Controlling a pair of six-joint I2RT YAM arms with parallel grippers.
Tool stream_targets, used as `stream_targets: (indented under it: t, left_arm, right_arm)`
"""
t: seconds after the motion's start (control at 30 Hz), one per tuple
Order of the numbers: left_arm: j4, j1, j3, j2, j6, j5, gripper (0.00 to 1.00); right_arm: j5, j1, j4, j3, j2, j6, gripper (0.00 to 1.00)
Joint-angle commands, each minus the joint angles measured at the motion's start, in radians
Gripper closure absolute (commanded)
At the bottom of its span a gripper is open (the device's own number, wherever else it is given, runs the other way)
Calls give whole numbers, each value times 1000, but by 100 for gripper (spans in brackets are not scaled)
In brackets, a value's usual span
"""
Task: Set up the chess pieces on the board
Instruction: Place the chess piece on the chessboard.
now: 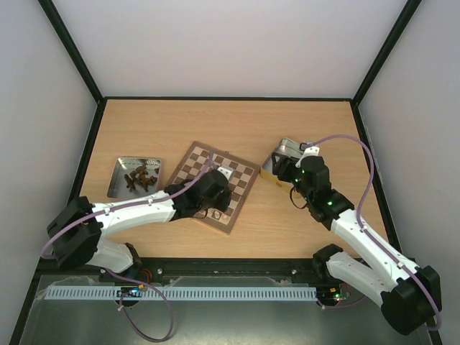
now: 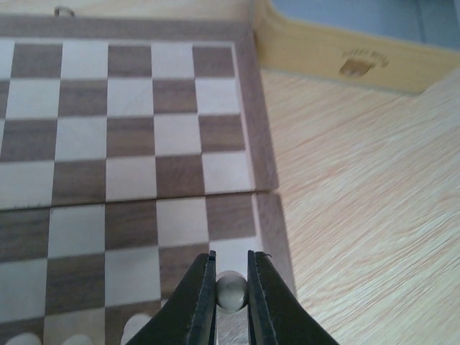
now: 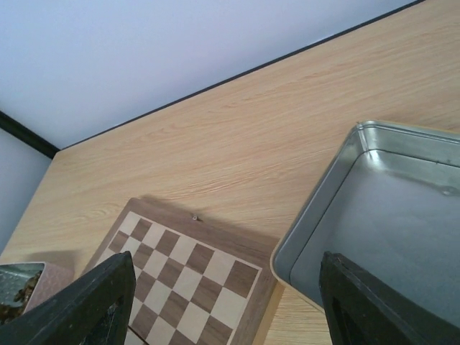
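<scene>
The pale cream chess piece (image 2: pixel 231 291) hangs well above the board's squares and would fall if I opened now, so my left gripper should first lower it about 7 cm and move it about 3 cm back toward my base, then let go.
The board (image 1: pixel 198 165) lies at the table's middle, turned at an angle. My left gripper (image 1: pixel 218 203) hangs over its near right corner, shut on a pale cream chess piece (image 2: pixel 231 291) whose round head shows between the fingers (image 2: pixel 202 302). The piece is above a dark edge square of the board (image 2: pixel 129 136), next to the corner square. Three more pale pieces (image 2: pixel 134 330) stand on the near row at the bottom left of the left wrist view. My right gripper (image 3: pixel 230 305) is open and empty, above the gap between the board (image 3: pixel 190 277) and the gold tin (image 3: pixel 316 208).
The gold tin (image 1: pixel 285 159) sits just right of the board; what shows of its inside is bare. It also shows in the left wrist view (image 2: pixel 338 57). A silver tray (image 1: pixel 120 180) left of the board holds several dark brown pieces (image 1: pixel 140 177).
</scene>
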Motion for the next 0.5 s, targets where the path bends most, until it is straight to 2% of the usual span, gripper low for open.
stream_targets:
  t: [0.0, 0.47]
  left_arm:
    - [39, -26, -61, 6, 18, -30, 97]
    - [86, -40, -94, 76, 98, 84, 94]
  right_arm:
    - [60, 1, -3, -20, 3, 38, 31]
    - [53, 1, 10, -26, 56, 50, 30]
